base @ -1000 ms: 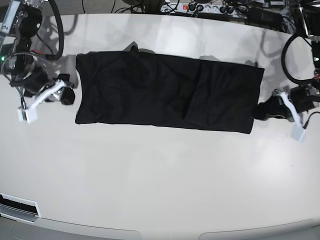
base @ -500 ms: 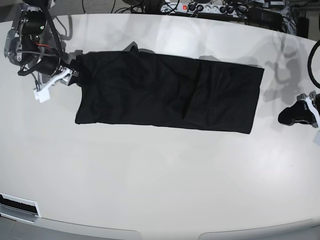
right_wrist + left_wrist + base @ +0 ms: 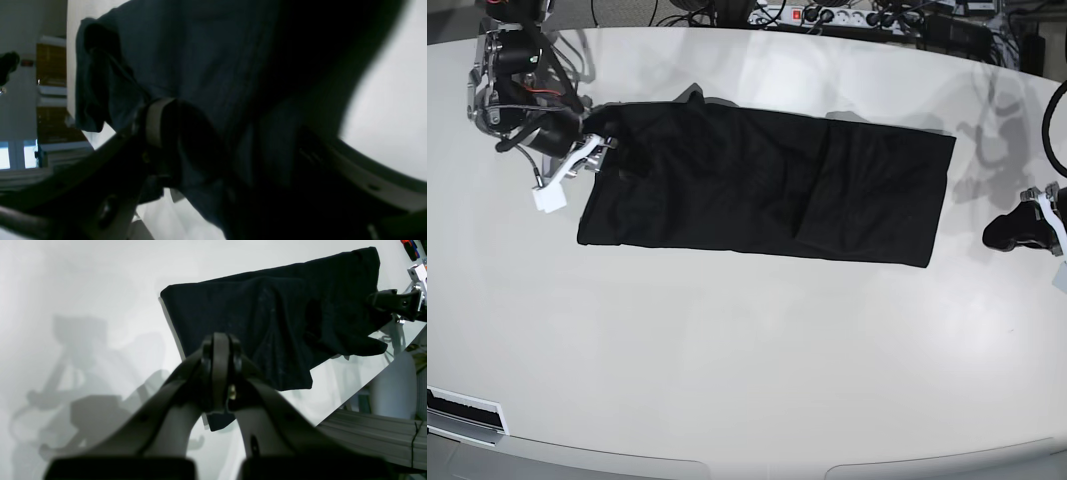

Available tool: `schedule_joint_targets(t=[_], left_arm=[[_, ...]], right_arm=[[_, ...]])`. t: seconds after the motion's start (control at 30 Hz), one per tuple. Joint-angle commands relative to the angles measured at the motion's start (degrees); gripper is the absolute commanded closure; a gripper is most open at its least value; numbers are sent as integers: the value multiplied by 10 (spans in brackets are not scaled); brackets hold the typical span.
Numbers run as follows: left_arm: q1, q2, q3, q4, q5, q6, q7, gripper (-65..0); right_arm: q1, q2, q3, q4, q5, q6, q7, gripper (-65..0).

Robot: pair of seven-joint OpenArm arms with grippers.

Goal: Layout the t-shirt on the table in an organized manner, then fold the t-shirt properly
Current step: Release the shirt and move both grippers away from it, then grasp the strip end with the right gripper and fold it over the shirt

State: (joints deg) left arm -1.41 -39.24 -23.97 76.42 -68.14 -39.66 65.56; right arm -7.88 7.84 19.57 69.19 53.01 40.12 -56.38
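My right gripper closes on the t-shirt now: dark fabric fills the space between my fingers in the right wrist view, so closing now would catch the t-shirt.
The black t-shirt (image 3: 767,185) lies folded into a long flat band on the white table (image 3: 747,350). My right gripper (image 3: 605,148) is at its upper left corner. In the right wrist view the dark fabric (image 3: 206,60) fills the space between the wide-open fingers (image 3: 160,123), and I cannot tell if they touch it. My left gripper (image 3: 1009,232) hangs shut and empty above the table, right of the shirt's right edge and apart from it. The left wrist view shows its closed tips (image 3: 221,346) in front of the t-shirt (image 3: 267,323), with the right gripper (image 3: 387,301) at the far corner.
A power strip and cables (image 3: 827,15) run along the table's back edge. A flat white-rimmed fitting (image 3: 462,412) sits at the front left edge. The table's curved edge (image 3: 350,400) drops away near the shirt's far side in the left wrist view.
The right arm has swung from beside the shirt's left edge up onto its upper left corner. The left gripper drew back rightward from the shirt's right edge, then stayed still.
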Motion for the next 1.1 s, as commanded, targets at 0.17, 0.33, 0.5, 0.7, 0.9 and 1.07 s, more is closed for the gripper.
schedule_joint_targets(t=[0.17,0.33,0.5,0.7,0.9,1.07], left_arm=[[-8,-16,-5,8,-16,-3,-11,0],[-8,-16,-5,8,-15,-3,-11,0],[-8,-16,-5,8,-13,-3,-11,0],[-8,-16,-5,7,7,-3,-15,0],[-8,-14,-5,5,6,-3,-24,0],[-8,-14,-5,0,6,-3,-26,0]], right_arm=[[22,5,11,5,-15,-1,5,-76],[54,6,52,17,13,-1,-92,0],[52,6,115,106,14,-1,-122,0],[11,9,154,290,10,-1,-143,0],[-43,-2,152,471,30,-1,-137,0],[-59,-44,124,553,72,-1,-144,0]])
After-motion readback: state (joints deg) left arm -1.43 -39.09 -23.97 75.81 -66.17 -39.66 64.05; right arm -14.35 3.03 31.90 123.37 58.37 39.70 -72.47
